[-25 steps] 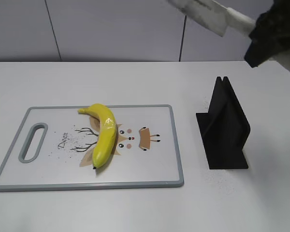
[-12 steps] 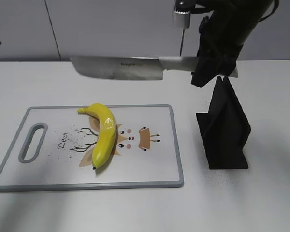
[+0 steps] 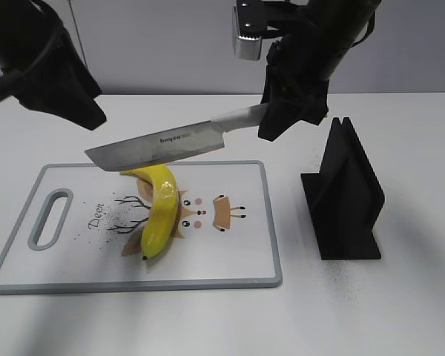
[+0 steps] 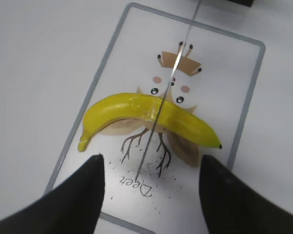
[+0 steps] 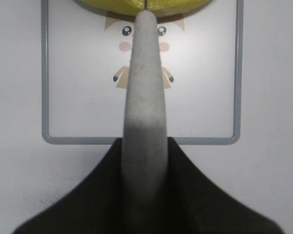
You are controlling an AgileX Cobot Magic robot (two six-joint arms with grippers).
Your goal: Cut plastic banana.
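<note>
My left gripper grabs the knife by its tip end [image 3: 104,156] next, since my right gripper covers the handle and the banana [image 3: 160,211] lies under mid-blade.
The plastic banana [image 3: 160,211] is glossy yellow with dark tips and lies on the white cutting board [image 3: 241,252]. It also shows in the left wrist view [image 4: 132,109] and at the top of the right wrist view [image 5: 102,6]. My right gripper [image 3: 282,119] is shut on the grey handle [image 5: 145,97] of a knife [image 3: 159,147]. The blade slants down to the left, just above the banana's far end. My left gripper [image 4: 149,178] is open and empty, above the board's left part; in the exterior view it hangs at the upper left [image 3: 81,111].
The board [image 4: 219,92] has a grey rim, a handle slot [image 3: 50,217] at its left and a deer drawing. A black knife stand [image 3: 345,196] stands on the white table to the right of the board.
The right arm swung the knife from the upper right down and left until it is over the banana. The left arm came into view at the upper left.
</note>
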